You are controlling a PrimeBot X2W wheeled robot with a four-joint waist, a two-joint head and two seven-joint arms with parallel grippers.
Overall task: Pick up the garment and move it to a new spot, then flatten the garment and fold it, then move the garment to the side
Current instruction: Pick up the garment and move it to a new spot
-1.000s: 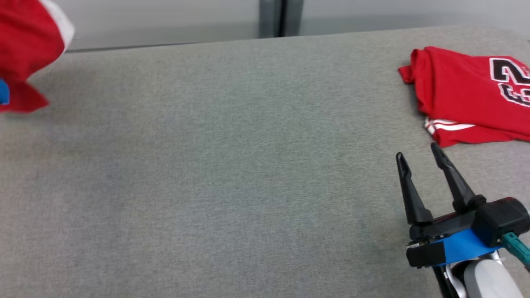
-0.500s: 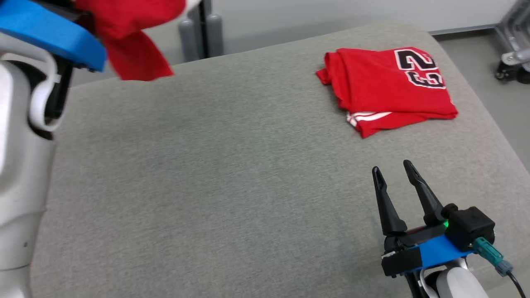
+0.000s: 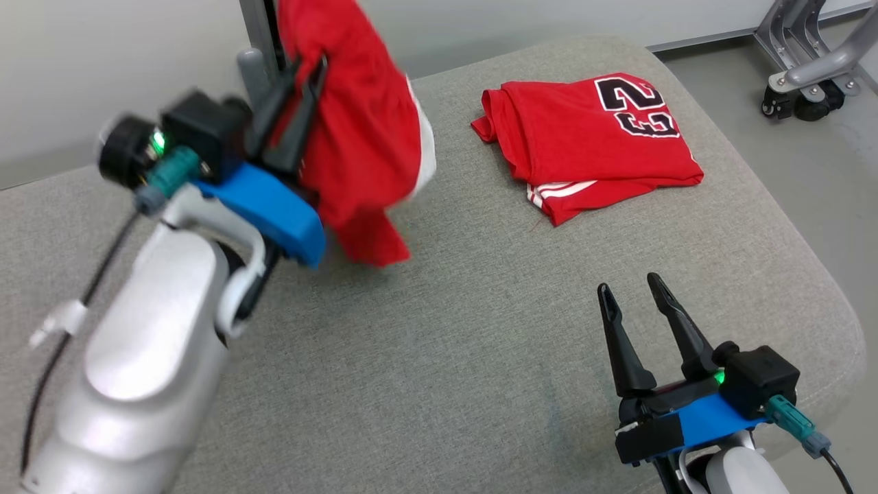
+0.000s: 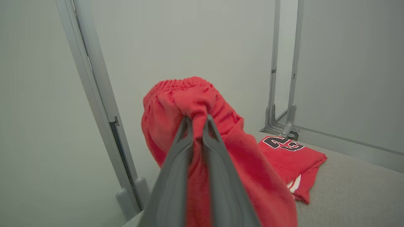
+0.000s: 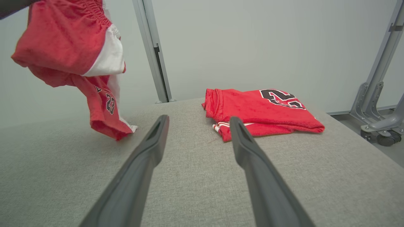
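Next, my right gripper grabs the shorts' white-striped leg hem (image 5: 108, 64), to help spread the shorts out for folding.
The garment (image 3: 357, 130) is a pair of red shorts with a white side panel and an elastic waistband. It hangs bunched in the air above the grey padded table (image 3: 446, 357). My left gripper (image 3: 305, 68) is shut on its waistband (image 4: 197, 123), and its lower hem hangs close to the table surface (image 5: 110, 129). My right gripper (image 3: 627, 288) stands open near the front right of the table with nothing between its fingers (image 5: 154, 142).
A folded red jersey (image 3: 590, 137) with a black and white number lies at the back right of the table (image 5: 262, 110). Grey metal posts stand behind the table. A wheeled metal stand (image 3: 809, 75) is on the floor at the far right.
The head camera has swung, shifting the whole scene. My left arm has carried the hanging garment from the far left in over the table's back middle. The right gripper stays open.
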